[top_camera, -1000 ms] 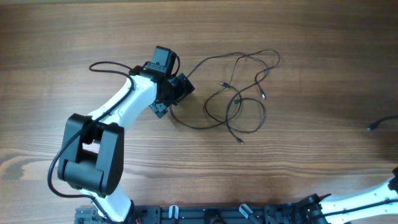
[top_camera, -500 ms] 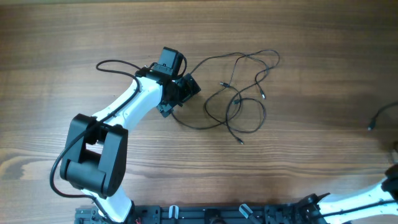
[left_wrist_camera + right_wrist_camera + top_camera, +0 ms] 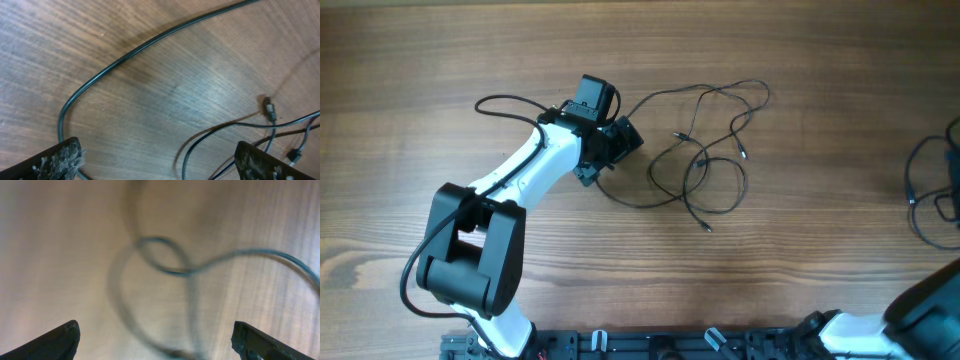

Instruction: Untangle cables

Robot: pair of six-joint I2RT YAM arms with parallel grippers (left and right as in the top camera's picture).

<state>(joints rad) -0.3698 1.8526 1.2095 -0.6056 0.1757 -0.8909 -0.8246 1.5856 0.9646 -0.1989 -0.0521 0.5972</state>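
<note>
Next, my right gripper grabs one cable along a loop of the tangle (image 3: 764, 99) to untangle it, and the cable's plug tips stay free.
Several thin black cables (image 3: 705, 160) lie in a loose tangle of loops at the table's middle, small plug tips sticking out. My left gripper (image 3: 620, 140) is just left of the tangle and open. In the left wrist view its fingertips (image 3: 60, 159) stand wide over bare wood, with a cable curve (image 3: 125, 55) ahead and a plug tip (image 3: 270, 108) to the right. A separate cable loop (image 3: 923, 195) lies at the right edge. My right gripper (image 3: 162, 342) is open above a blurred cable loop (image 3: 165, 260), with nothing between its fingers.
The table is brown wood (image 3: 800, 270). The left arm's white links (image 3: 520, 175) and black base (image 3: 470, 250) fill the lower left. The right arm (image 3: 920, 320) rises at the lower right corner. A black rail (image 3: 670, 345) runs along the front edge.
The left gripper shifted slightly right, then stopped. At the right edge the cable grew from a small end into a wide loop. The right arm's link rose higher into view.
</note>
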